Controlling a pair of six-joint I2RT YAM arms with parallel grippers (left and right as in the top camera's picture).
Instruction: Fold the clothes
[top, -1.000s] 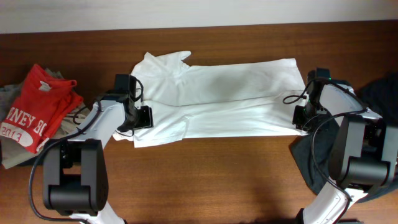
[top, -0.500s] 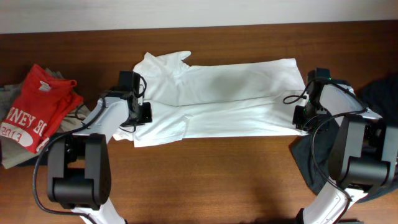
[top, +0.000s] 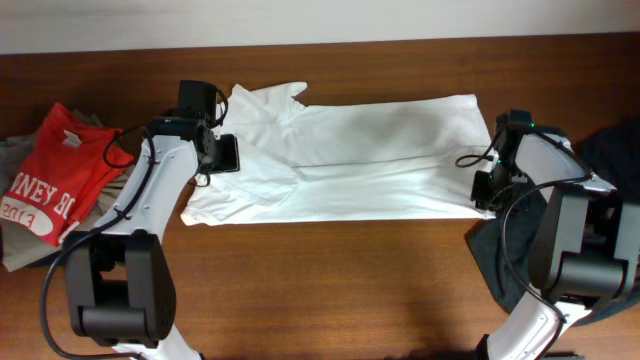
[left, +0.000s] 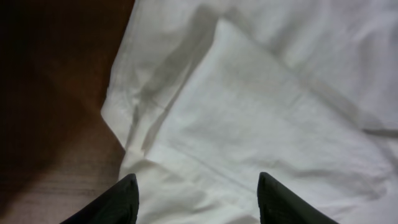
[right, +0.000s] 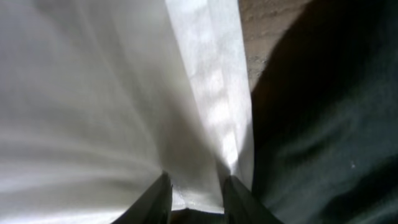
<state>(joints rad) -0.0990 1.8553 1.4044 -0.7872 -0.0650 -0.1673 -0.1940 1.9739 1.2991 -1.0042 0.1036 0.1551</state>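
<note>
My left gripper grips the white shirt at its collar end near the sleeve next, opposite the shirt's hem, to fold it lengthwise.
A white shirt lies spread lengthwise across the brown table. Its collar is at the back left and its hem is at the right. My left gripper hovers over the shirt's left end near the sleeve. In the left wrist view it is open and empty, with the folded white cloth below. My right gripper is at the shirt's right front hem. In the right wrist view it is part open around the hem's white fabric.
A red shirt with white lettering lies on a grey garment at the table's left edge. A dark garment lies at the right edge, right beside the hem, and also shows in the right wrist view.
My left arm has moved back and to the left, off the shirt's front left corner. That corner now lies further left and flatter. The right arm has not moved.
</note>
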